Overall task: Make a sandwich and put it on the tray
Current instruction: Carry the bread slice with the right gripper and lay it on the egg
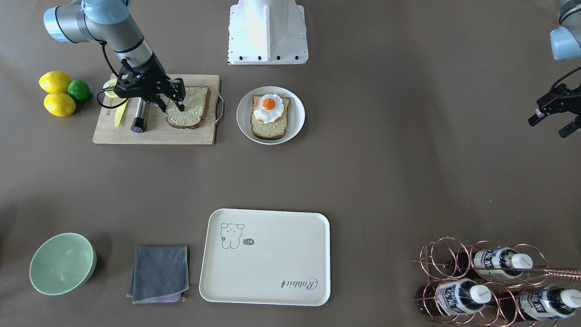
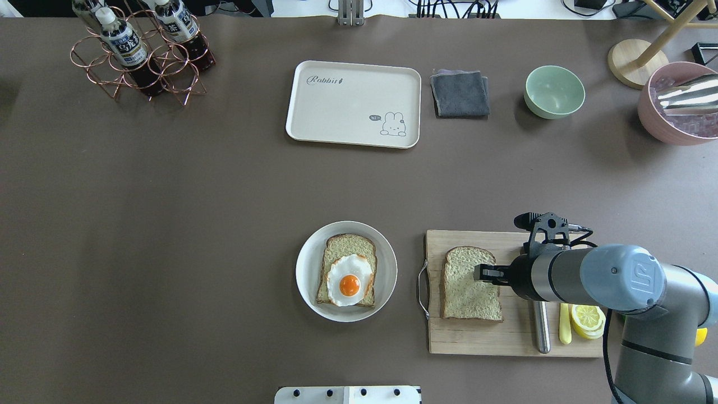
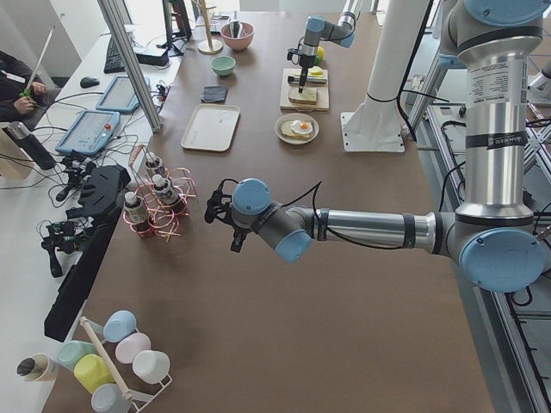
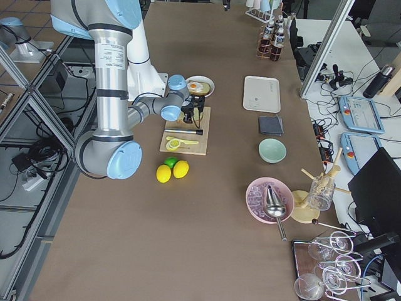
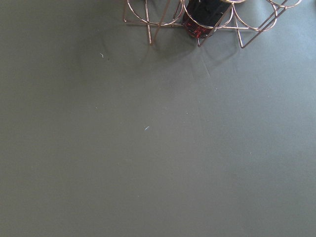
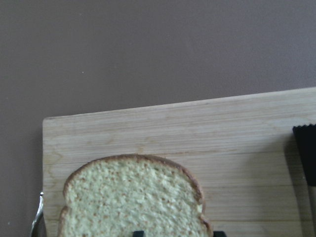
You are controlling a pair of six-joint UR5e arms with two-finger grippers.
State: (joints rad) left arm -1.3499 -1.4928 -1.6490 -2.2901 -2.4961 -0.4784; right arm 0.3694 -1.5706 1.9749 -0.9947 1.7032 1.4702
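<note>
My right gripper grabs the bread slice's crust edge (image 1: 167, 113) beside the metal tool next. Then the slice goes on top of the egg on the plate (image 1: 295, 119).
One bread slice (image 1: 188, 107) lies on the wooden cutting board (image 1: 154, 134). My right gripper (image 1: 171, 107) is open just above it, fingers straddling the slice's edge; the right wrist view shows the slice (image 6: 133, 197) right below. The slice also shows in the overhead view (image 2: 468, 286) under the gripper (image 2: 483, 273). The second slice (image 1: 268, 129) lies on a round white plate (image 1: 295, 119) with the fried egg (image 1: 268, 108) on top. The cream tray (image 1: 265, 256) sits bare at the far side. My left gripper (image 1: 551, 125) is open and empty, far off near the bottle rack.
A muddler (image 1: 140, 119), a lemon slice (image 2: 587, 320) and a yellow knife share the board. Two lemons (image 1: 56, 93) and a lime (image 1: 79, 90) lie beside it. A green bowl (image 1: 62, 263), grey cloth (image 1: 160, 272) and copper bottle rack (image 1: 490, 281) flank the tray.
</note>
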